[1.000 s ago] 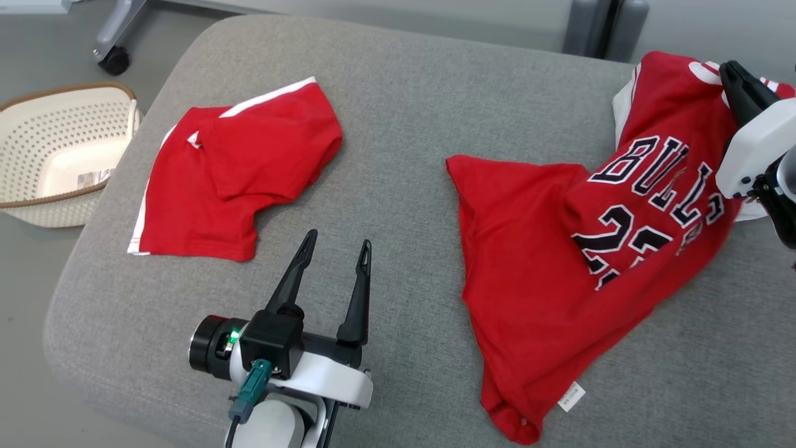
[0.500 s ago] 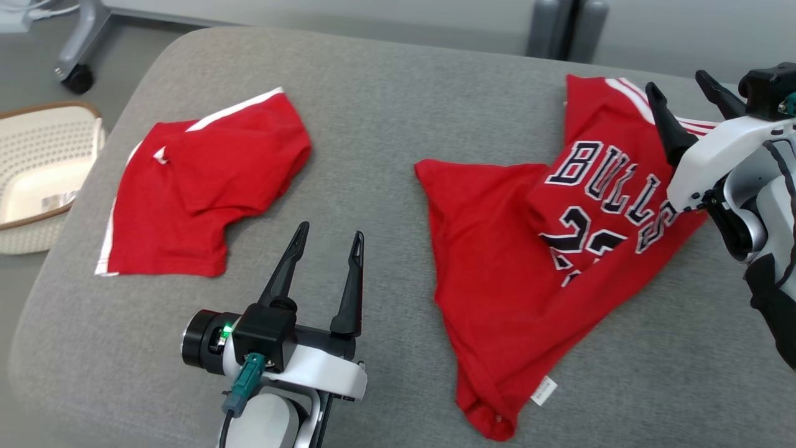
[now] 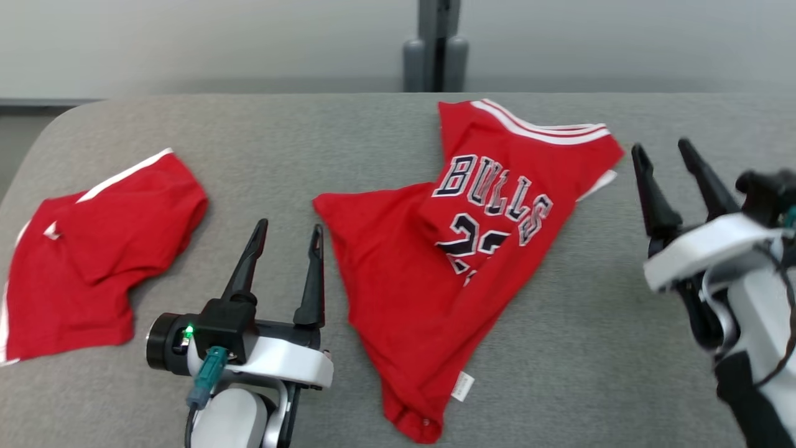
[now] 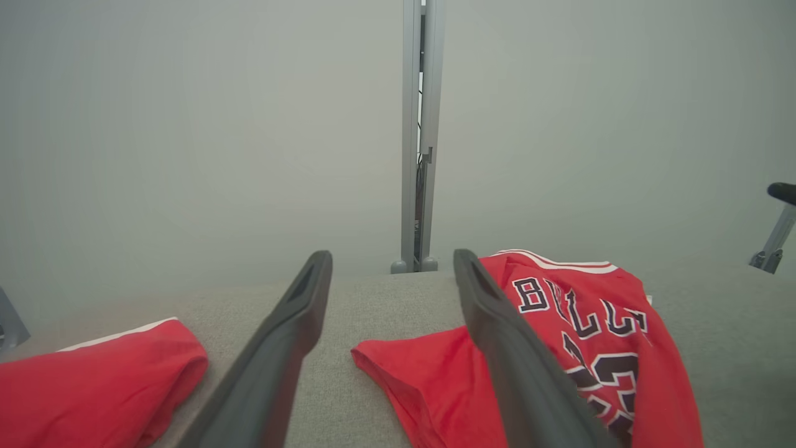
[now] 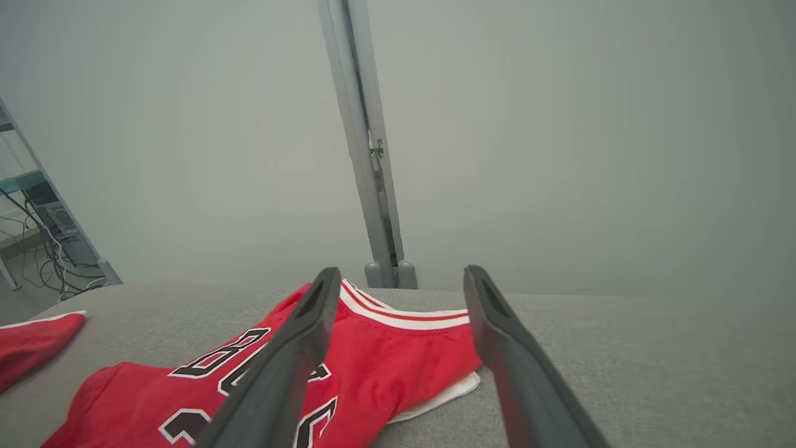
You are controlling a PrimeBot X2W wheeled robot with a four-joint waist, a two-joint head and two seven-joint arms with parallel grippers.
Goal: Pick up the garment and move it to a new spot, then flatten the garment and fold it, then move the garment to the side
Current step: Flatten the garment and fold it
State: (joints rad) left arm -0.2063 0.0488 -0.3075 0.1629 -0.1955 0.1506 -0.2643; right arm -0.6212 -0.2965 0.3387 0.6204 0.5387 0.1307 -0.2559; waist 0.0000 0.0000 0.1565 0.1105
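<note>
The robot's left gripper needs to grab the jersey next by the red corner that sticks out to the left of the lettering.
The garment, a red Bulls jersey (image 3: 404, 292) with white-striped trim, lies crumpled and partly folded over itself in the middle of the grey padded table (image 3: 591, 348). My right gripper (image 3: 660, 147) hovers open just right of the jersey's striped edge, holding nothing. In the right wrist view the jersey (image 5: 398, 367) lies under and left of the open right gripper (image 5: 403, 274). My left gripper (image 3: 290, 226) stands open beside the jersey's left corner, apart from it. The left wrist view shows the jersey (image 4: 423, 373) between and right of the open left gripper (image 4: 393, 258).
Red shorts (image 3: 93, 261) with white trim lie at the table's left end, also seen as shorts (image 4: 93, 386). A grey post (image 3: 435, 56) stands behind the far edge. Shelving with cables (image 5: 37, 236) is off to the left. Bare grey padding stretches right of the jersey.
The head camera has swung, shifting the whole picture. My right gripper opened, let go of the jersey's upper edge and drew back to the right; the jersey settled onto the table.
</note>
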